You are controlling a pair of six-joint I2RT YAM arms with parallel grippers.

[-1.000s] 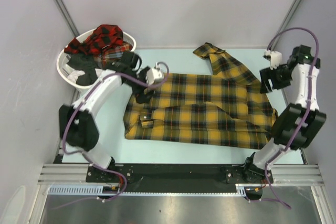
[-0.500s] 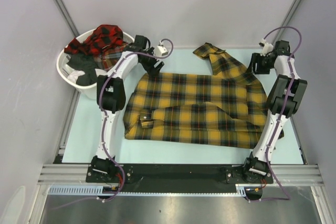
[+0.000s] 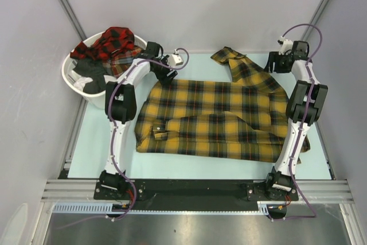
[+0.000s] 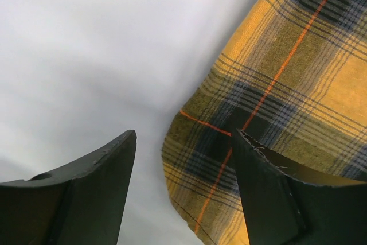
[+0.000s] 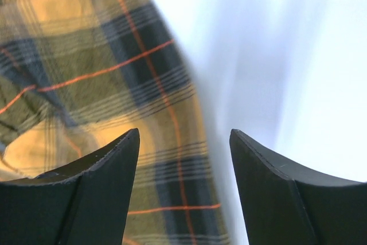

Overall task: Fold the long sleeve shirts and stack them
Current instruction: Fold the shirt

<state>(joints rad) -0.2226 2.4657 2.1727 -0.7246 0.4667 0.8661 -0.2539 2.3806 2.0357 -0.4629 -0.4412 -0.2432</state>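
My right gripper grabs the yellow plaid shirt by its far shoulder edge next, opposite the shirt's corner at my left gripper, to fold the shirt nearward.
A mustard-yellow plaid long sleeve shirt lies spread flat on the pale table, one sleeve bent toward the far edge. My left gripper hovers at the shirt's far left corner, open; in the left wrist view that corner lies between the fingers of the left gripper. My right gripper is at the far right shoulder, open; the right gripper straddles the shirt's edge. A red-and-black plaid shirt is heaped in the basket.
A white laundry basket stands at the far left corner, holding the red shirt and some dark cloth. Grey walls close in the table on three sides. Bare table shows to the left of the yellow shirt and along its far edge.
Both arms have stretched out to the far side. The left gripper left the shirt's left part for its far left corner and narrowed its jaws. The right gripper moved back to the far right shoulder.
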